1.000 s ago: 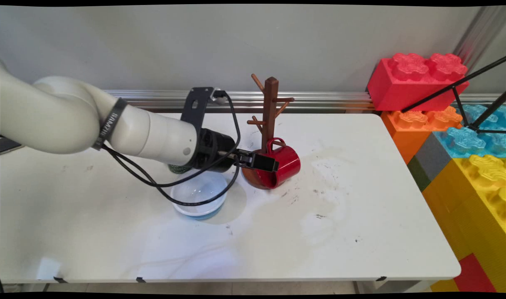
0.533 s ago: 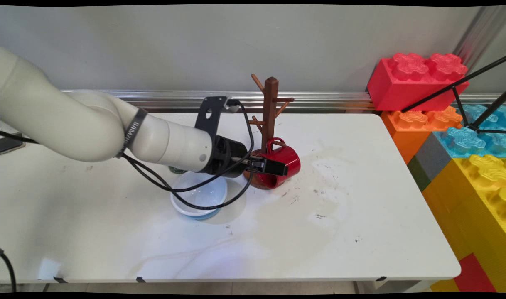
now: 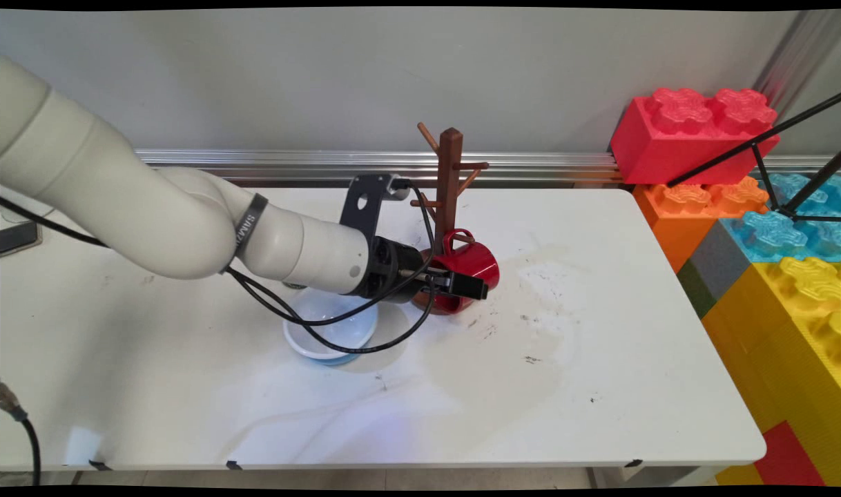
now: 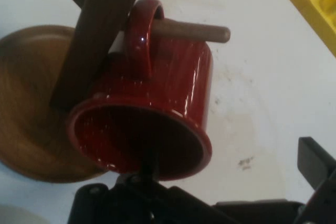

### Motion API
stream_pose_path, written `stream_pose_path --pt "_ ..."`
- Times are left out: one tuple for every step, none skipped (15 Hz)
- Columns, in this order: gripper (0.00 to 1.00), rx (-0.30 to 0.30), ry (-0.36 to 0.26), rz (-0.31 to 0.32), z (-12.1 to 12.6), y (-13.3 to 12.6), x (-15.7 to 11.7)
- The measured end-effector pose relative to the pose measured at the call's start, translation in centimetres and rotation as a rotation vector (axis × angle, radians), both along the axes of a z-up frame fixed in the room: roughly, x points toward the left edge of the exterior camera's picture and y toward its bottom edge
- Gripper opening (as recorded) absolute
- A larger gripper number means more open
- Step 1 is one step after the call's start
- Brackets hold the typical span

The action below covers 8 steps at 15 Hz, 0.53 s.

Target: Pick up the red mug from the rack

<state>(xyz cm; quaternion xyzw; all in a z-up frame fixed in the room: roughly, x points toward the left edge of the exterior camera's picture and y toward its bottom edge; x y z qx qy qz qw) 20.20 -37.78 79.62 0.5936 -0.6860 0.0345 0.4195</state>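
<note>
The red mug needs to be picked up by its rim (image 4: 206,145) with my gripper next. The red mug's handle (image 4: 139,40) then stays free to slide off the wooden peg.
A red mug (image 3: 477,261) hangs by its handle on the lowest peg (image 4: 194,31) of a brown wooden mug tree (image 3: 449,181). It is tilted, with its mouth toward my hand. My gripper (image 3: 467,284) is level with the mug's rim, on its near side, and stands open. In the hand view the mug (image 4: 157,103) fills the middle, and its open mouth faces the camera just above the linkage. One finger (image 4: 316,162) stands well off to the right of the mug, clear of its wall. The other finger shows dimly, reaching into the mug's mouth. The tree's round base (image 4: 26,108) lies to the left.
A white and pale blue bowl (image 3: 332,326) sits on the table under my wrist and its cables. Big red, orange, blue and yellow toy bricks (image 3: 772,228) are stacked past the table's right edge, with black tripod legs (image 3: 759,148) over them. A dark flat object (image 3: 18,238) lies at the far left.
The arm has reached further right and slightly down, so the gripper has slid along the mug's near side. The mug has stayed on its peg.
</note>
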Motion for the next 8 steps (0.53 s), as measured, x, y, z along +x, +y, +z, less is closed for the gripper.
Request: stream_pose_path --pt "1.00 0.001 0.005 0.003 -0.3 -0.2 -0.1" --pt "1.00 0.003 0.011 0.006 -0.5 -0.3 -0.2" --pt "1.00 0.003 0.016 0.009 -0.7 -0.4 -0.2" --pt "1.00 0.004 0.023 0.011 -1.0 -0.6 -0.2" --pt "1.00 0.003 0.031 0.014 -1.2 -0.7 -0.3" --pt "1.00 0.003 0.038 0.016 -1.4 -0.8 -0.4" --pt "1.00 0.002 0.044 0.019 -1.6 -0.9 -0.4" --pt "1.00 0.002 0.051 0.021 -1.8 -1.0 -0.4"
